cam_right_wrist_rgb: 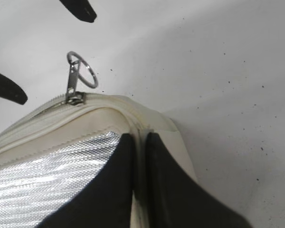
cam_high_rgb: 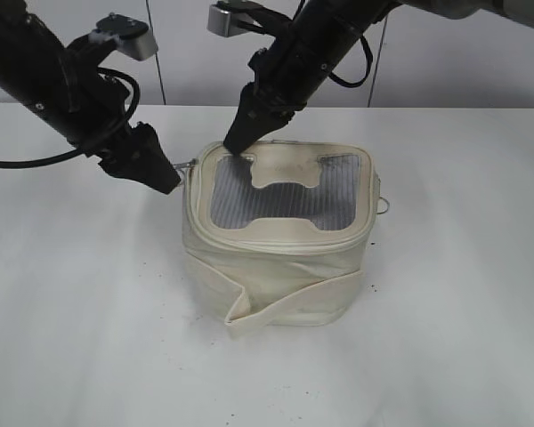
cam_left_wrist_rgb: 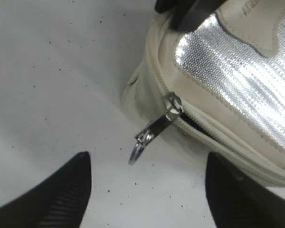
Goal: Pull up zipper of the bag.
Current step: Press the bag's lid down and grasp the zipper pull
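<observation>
My left gripper is to grab the zipper pull by its ring [cam_high_rgb: 179, 166], which sticks out, because the slider [cam_high_rgb: 192, 163] sits tight against the bag's rim.
A cream bag [cam_high_rgb: 276, 267] with a silver mesh top panel stands on the white table. Its zipper slider with a metal pull and ring [cam_high_rgb: 187, 165] sits at the bag's top left corner. In the left wrist view the pull [cam_left_wrist_rgb: 154, 129] sticks out and a dark gap in the zipper shows just behind the slider. My left gripper [cam_high_rgb: 166, 178] is open, its fingers [cam_left_wrist_rgb: 147, 156] either side of the ring without touching it. My right gripper [cam_high_rgb: 236, 142] is shut, pinching the bag's top rim [cam_right_wrist_rgb: 138, 137] at the back left corner, close to the pull [cam_right_wrist_rgb: 75, 84].
A second metal ring [cam_high_rgb: 384, 205] hangs at the bag's right side. A fabric flap [cam_high_rgb: 249, 311] folds out at the bag's front. White table [cam_high_rgb: 80, 311] lies all around, with a panelled wall behind.
</observation>
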